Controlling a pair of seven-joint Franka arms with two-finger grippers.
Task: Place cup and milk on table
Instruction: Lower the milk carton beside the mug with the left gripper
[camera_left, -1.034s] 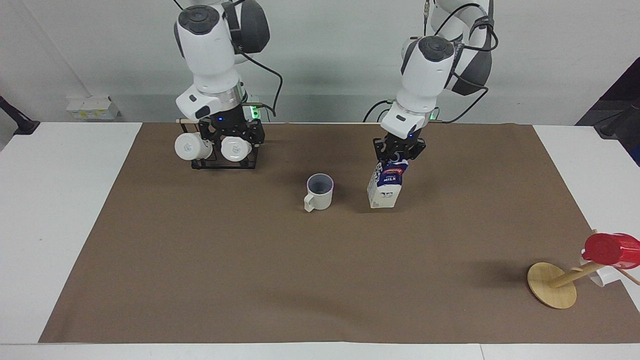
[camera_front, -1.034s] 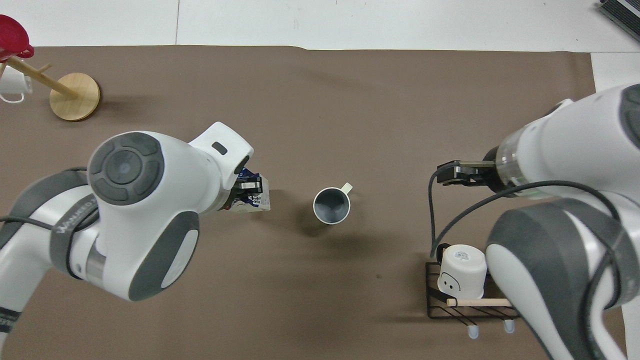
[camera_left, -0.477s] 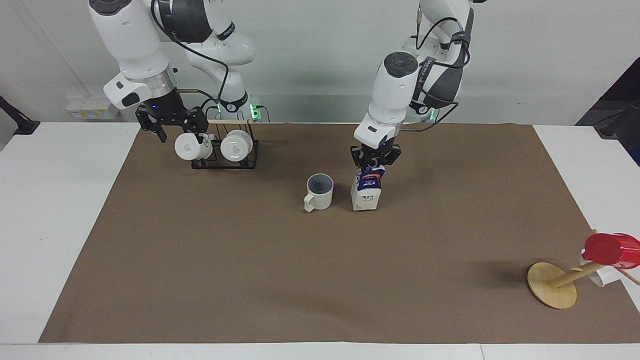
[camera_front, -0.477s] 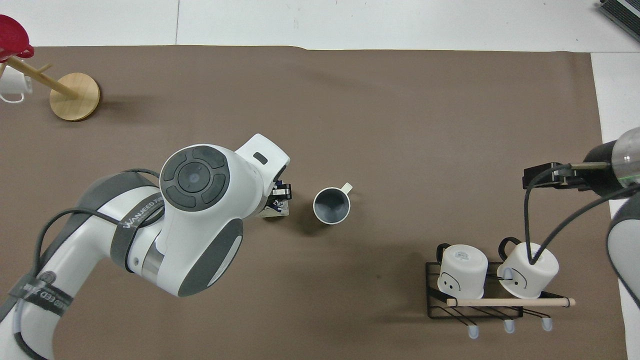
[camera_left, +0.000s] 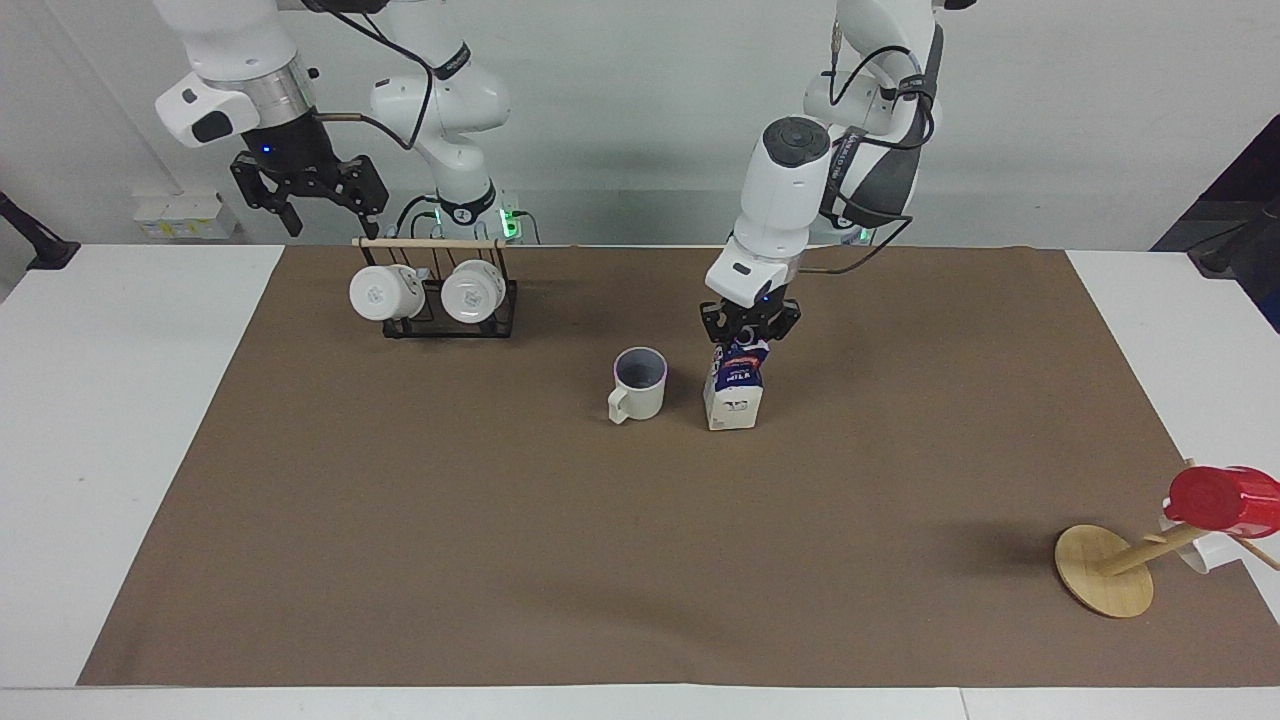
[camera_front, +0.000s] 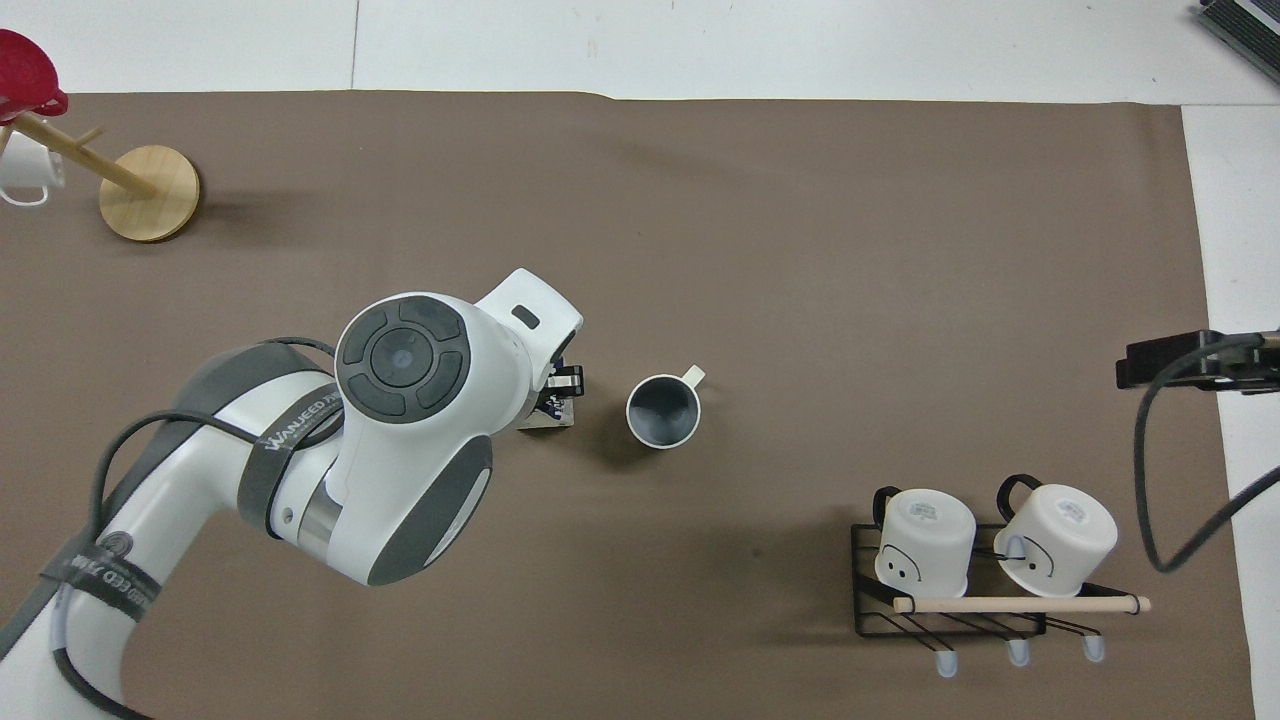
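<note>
My left gripper opens next, since the carton's base rests on the brown paper (camera_front: 588, 446) beside the cup.
The cup (camera_left: 638, 385) (camera_front: 662, 410), cream-white with a grey-blue inside, stands upright on the brown paper of the table (camera_left: 640, 560) near its middle. The milk (camera_left: 733, 392) (camera_front: 548, 417), a blue and white carton, stands right beside the cup toward the left arm's end, with its base down on the paper. My left gripper (camera_left: 748, 335) (camera_front: 562, 385) is shut on the carton's top ridge. In the overhead view the left arm hides most of the carton. My right gripper (camera_left: 328, 212) (camera_front: 1165, 362) hangs open and empty, high above the mug rack.
A black wire rack (camera_left: 450, 322) (camera_front: 950, 615) holding two white mugs sits close to the robots at the right arm's end. A wooden mug tree (camera_left: 1105, 570) (camera_front: 150, 192) carrying a red cup (camera_left: 1222, 497) (camera_front: 25, 75) stands at the left arm's end, far from the robots.
The left arm carried the milk closer to the cup and set it lower and upright. The right gripper rose from the rack and drew off toward its own end.
</note>
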